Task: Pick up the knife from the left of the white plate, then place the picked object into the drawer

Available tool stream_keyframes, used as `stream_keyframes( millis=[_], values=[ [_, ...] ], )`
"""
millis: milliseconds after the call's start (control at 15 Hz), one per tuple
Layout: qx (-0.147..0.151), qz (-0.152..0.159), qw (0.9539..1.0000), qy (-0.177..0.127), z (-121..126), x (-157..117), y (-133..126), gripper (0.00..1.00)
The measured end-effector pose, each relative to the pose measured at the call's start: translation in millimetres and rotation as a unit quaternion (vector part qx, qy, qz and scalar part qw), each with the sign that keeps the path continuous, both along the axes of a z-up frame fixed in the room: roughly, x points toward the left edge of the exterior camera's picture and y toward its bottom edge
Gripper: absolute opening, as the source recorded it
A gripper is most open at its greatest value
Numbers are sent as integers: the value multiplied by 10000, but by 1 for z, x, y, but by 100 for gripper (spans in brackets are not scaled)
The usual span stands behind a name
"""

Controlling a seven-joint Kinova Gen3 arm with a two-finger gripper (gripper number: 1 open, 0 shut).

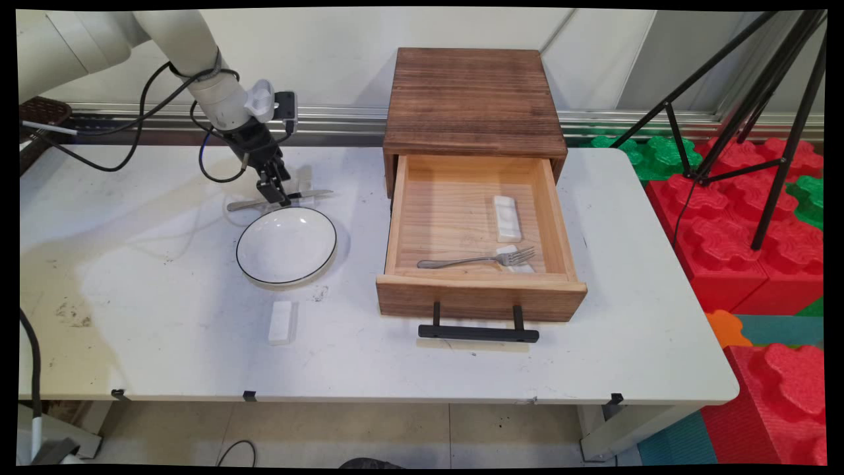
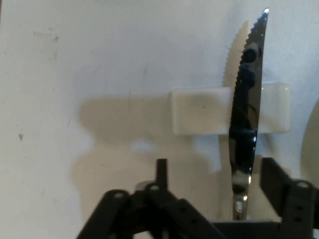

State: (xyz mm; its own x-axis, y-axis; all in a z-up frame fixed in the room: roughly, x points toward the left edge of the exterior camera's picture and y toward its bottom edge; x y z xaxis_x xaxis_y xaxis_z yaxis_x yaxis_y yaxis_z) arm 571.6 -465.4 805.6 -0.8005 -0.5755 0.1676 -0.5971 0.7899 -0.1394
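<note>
The metal knife should go into the open drawer, so my gripper should next grab the knife by its handle (image 1: 241,205).
My gripper (image 1: 275,192) is down at the table just behind a white plate with a black rim (image 1: 287,245). Its fingers stand open astride a serrated table knife (image 2: 245,114), nearer the right finger (image 2: 273,175) than the left. In the main view the knife (image 1: 310,194) lies left to right on the table, and its blade rests across a small white cutlery rest (image 2: 199,117). The plate's edge (image 2: 314,134) shows at the right of the hand view.
A wooden box (image 1: 471,99) stands at the back with its drawer (image 1: 480,290) pulled open; inside lie a fork (image 1: 475,260) and two white rests (image 1: 507,218). Another white rest (image 1: 280,322) lies on the table in front of the plate. A tripod (image 1: 758,99) and foam blocks (image 1: 745,218) stand to the right.
</note>
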Motion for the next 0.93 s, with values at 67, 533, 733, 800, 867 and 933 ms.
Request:
stream_keyframes(
  millis=[67,533,733,800,867,933],
  values=[
    [7,-8,10000,26,-1,0,1,0],
    [52,-9,9999,130,3,2,11,0],
    [36,65,9999,143,6,5,16,0],
    [18,97,9998,146,7,5,17,0],
    [-29,169,9997,148,9,6,18,0],
    [-63,220,9996,151,11,6,19,0]
  ],
)
